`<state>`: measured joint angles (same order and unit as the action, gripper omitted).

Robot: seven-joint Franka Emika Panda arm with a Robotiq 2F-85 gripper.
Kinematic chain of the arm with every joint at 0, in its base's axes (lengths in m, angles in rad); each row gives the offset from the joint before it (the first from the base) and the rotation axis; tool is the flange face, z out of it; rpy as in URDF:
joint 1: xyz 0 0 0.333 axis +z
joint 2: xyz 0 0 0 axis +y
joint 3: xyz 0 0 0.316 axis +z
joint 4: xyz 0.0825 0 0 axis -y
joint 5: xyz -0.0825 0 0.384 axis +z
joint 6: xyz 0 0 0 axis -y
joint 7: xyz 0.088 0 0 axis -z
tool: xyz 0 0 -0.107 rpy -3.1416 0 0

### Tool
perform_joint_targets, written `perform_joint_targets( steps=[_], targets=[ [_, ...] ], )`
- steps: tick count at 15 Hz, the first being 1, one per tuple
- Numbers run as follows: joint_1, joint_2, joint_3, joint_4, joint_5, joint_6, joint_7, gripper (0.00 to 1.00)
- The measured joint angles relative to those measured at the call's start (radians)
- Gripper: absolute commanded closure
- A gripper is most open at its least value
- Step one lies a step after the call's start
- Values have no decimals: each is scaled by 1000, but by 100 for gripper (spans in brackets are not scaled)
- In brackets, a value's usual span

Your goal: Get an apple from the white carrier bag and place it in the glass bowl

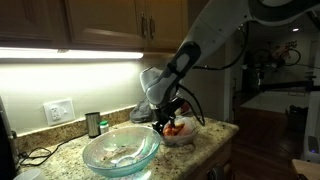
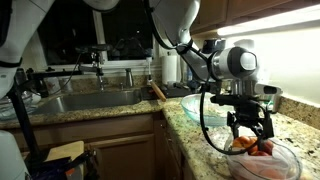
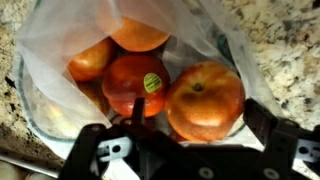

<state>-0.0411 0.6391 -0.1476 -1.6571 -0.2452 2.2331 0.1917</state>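
Note:
I should close my gripper now. The apple's wide middle is between my two open fingers, so I would hold the yellow-red apple (image 1: 171, 129) (image 3: 205, 95).
The white carrier bag (image 3: 60, 40) lies open on the granite counter and holds several apples and an orange fruit. A yellow-red apple (image 3: 205, 95) sits between my gripper's (image 3: 200, 118) two open fingers; a red apple with a sticker (image 3: 135, 82) lies just left of it. In both exterior views my gripper (image 1: 170, 118) (image 2: 250, 135) hangs straight down into the bag (image 1: 180, 132) (image 2: 265, 160). The empty glass bowl (image 1: 120, 150) stands beside the bag, nearer the camera; its rim also shows in an exterior view (image 2: 195, 103).
A dark can (image 1: 93, 124) and a wall outlet (image 1: 58, 110) with a cable are behind the bowl. A sink (image 2: 90, 100) with a faucet and a paper towel roll (image 2: 172, 68) lie further along the counter. Cabinets hang overhead.

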Motion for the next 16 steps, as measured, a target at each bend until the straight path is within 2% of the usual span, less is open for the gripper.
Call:
perform_joint_targets(
  steps=[4,5,6,8,11,12,16],
  targets=[
    [0,0,0,1,-2,2,-18,0],
    [0,0,0,2,-2,2,-24,3],
    [0,0,0,3,-2,2,-29,27],
    [2,1,0,5,-3,2,-35,32],
    [6,1,0,9,-3,2,-39,52],
    [8,1,0,10,-4,2,-40,55],
    [8,1,0,14,-4,2,-44,57]
  ],
)
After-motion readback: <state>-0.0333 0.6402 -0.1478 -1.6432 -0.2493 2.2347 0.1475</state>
